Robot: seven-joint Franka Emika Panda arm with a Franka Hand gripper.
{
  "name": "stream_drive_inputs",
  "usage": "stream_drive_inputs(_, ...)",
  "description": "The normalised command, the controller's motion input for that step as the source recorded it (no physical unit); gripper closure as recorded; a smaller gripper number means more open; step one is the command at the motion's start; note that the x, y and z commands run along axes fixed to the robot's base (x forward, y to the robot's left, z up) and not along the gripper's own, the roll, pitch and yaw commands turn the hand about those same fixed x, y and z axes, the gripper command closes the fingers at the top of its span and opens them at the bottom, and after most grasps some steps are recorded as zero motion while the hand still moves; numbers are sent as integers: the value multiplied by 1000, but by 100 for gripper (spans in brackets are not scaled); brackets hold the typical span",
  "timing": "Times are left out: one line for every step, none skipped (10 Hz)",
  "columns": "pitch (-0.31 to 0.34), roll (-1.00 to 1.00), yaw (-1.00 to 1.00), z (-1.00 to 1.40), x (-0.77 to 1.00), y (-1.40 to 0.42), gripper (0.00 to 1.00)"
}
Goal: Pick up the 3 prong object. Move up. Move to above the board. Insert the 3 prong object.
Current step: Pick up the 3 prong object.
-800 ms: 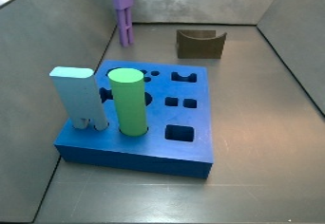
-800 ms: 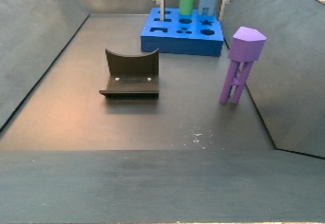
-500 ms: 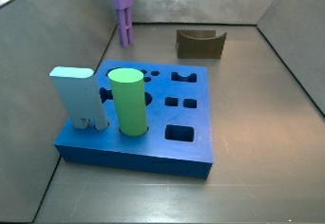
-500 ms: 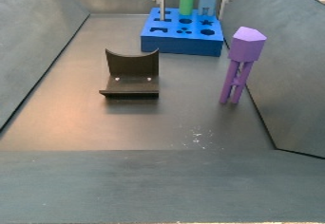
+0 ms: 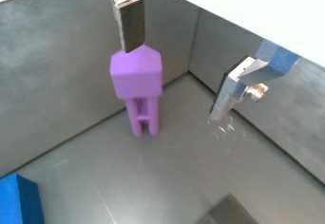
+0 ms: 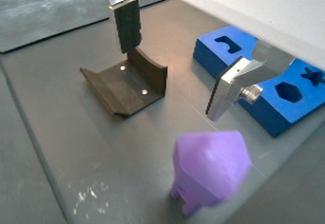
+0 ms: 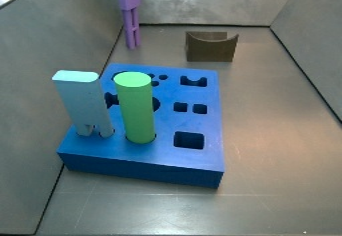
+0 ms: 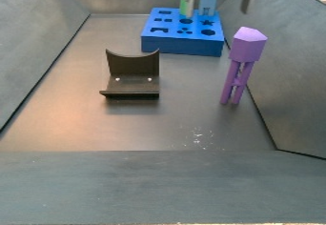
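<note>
My gripper should go to the purple peg and grab it by its wider head, so the peg's prongs stay free to go into the board (image 7: 187,130).
The 3 prong object (image 7: 127,15) is a slim purple peg with a wider head. It stands upright on the floor by the wall, also in a side view (image 8: 241,65). The board (image 7: 187,130) is a flat blue block with shaped holes, also in a side view (image 8: 166,36). My gripper (image 8: 218,0) is open and empty, high up over the stretch between board and peg. In a wrist view the peg (image 5: 140,84) stands below, close to one finger (image 5: 128,24). It also shows in a wrist view (image 6: 210,171). The gripper is out of the frame in a side view.
A green cylinder (image 7: 134,106) and a pale blue block (image 7: 78,102) stand in the board. A dark olive U-shaped piece (image 7: 210,46) sits on the floor beyond the board, also in a side view (image 8: 130,73). Grey walls enclose the floor; the peg is near one wall.
My gripper's fingers have shifted from above the board toward the purple peg's side. The peg, the board and the other pieces have not moved.
</note>
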Motion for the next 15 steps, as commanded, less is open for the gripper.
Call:
stream_drive_inputs(0, 0, 226, 0, -420, 131, 0)
stream_drive_inputs(0, 0, 26, 0, -220, 97, 0)
stream_drive_inputs(50, 6, -140, -23, -283, 69, 0)
stream_drive_inputs(19, 0, -186, -71, -271, 97, 0)
stream_drive_inputs(24, 0, -271, -194, -283, 49, 0)
stream_drive_inputs(50, 0, -226, -274, -314, 63, 0)
stream_drive_inputs(0, 0, -11, -180, -377, 69, 0)
stream_drive_inputs(0, 14, -3, -214, -411, 0, 0)
stream_drive_inputs(0, 26, -60, -343, -363, 0, 0)
stream_drive_inputs(0, 9, -174, -357, -277, 0, 0)
stream_drive_inputs(3, 11, -223, -357, -229, -34, 0)
stream_drive_inputs(1, 16, -240, -394, -229, -37, 0)
stream_drive_inputs(0, 31, -243, -457, -211, -43, 0)
stream_drive_inputs(60, 101, -189, -423, -260, -9, 0)
stream_drive_inputs(0, 0, -103, 0, -31, -26, 0)
